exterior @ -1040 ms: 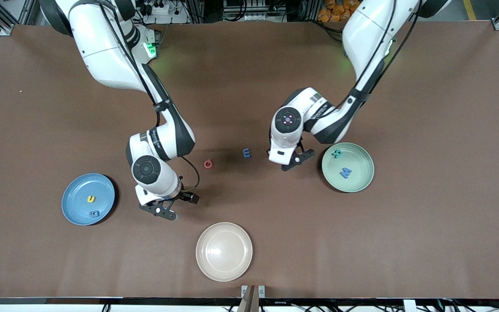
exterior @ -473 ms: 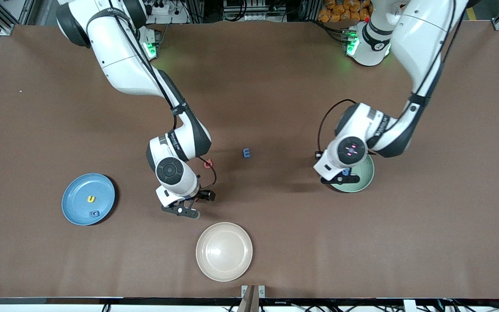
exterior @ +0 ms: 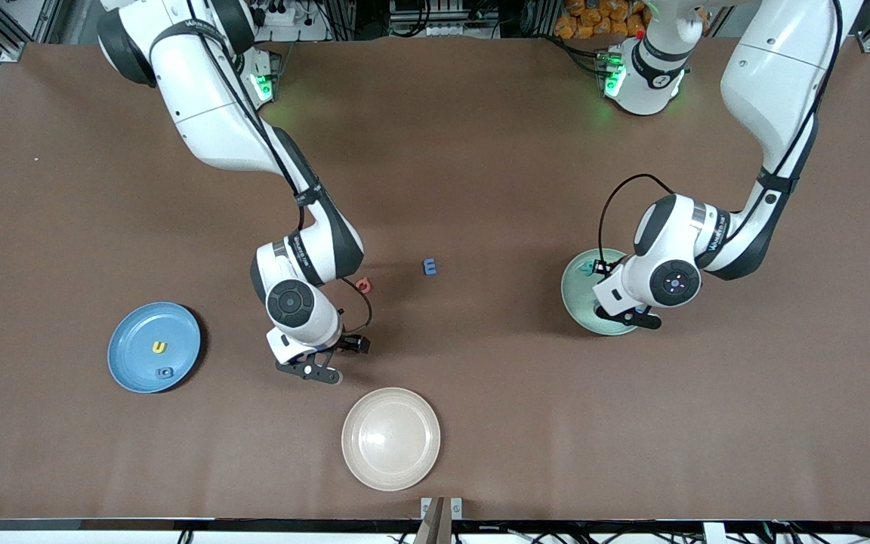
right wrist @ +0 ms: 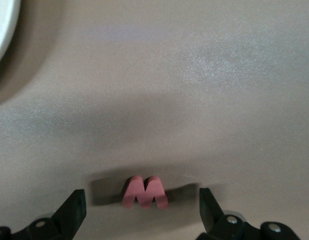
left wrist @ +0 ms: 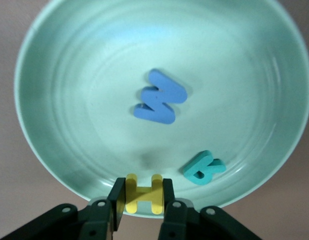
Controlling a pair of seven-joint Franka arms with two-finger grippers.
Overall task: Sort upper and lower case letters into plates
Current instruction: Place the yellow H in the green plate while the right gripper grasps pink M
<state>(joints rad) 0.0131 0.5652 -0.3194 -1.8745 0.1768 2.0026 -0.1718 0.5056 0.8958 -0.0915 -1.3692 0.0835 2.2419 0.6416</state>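
My fingers are low either side of the red letter M (right wrist: 145, 193) and closing now would catch M, so it is time for my right gripper to close on M.
My left gripper (left wrist: 143, 186) hangs over the pale mint green plate (left wrist: 94, 60), above its rim, shut on a yellow letter H (left wrist: 143, 199). A blue letter W (left wrist: 159, 102) and a teal letter R (left wrist: 203, 168) lie in that plate. In the front view the same gripper (exterior: 626, 320) covers part of the mint plate (exterior: 577, 296). My right gripper (right wrist: 139, 207) is low over the table, open wide, with a red letter M (right wrist: 144, 192) lying between its fingers. On the table lie a red letter (exterior: 363, 285) and a blue letter E (exterior: 430, 266). The light blue plate (exterior: 133, 336) holds a yellow letter (exterior: 158, 347) and a blue letter (exterior: 166, 372).
A cream-beige plate (exterior: 390, 438) sits near the table's front edge, a little nearer the camera than my right gripper (exterior: 313, 370). The brown table (exterior: 480, 151) is bare toward the robots' bases.
The left arm has swung from the table's middle to over the mint plate, carrying the yellow H. The right gripper has shifted a short way toward the left arm's end and stayed open.
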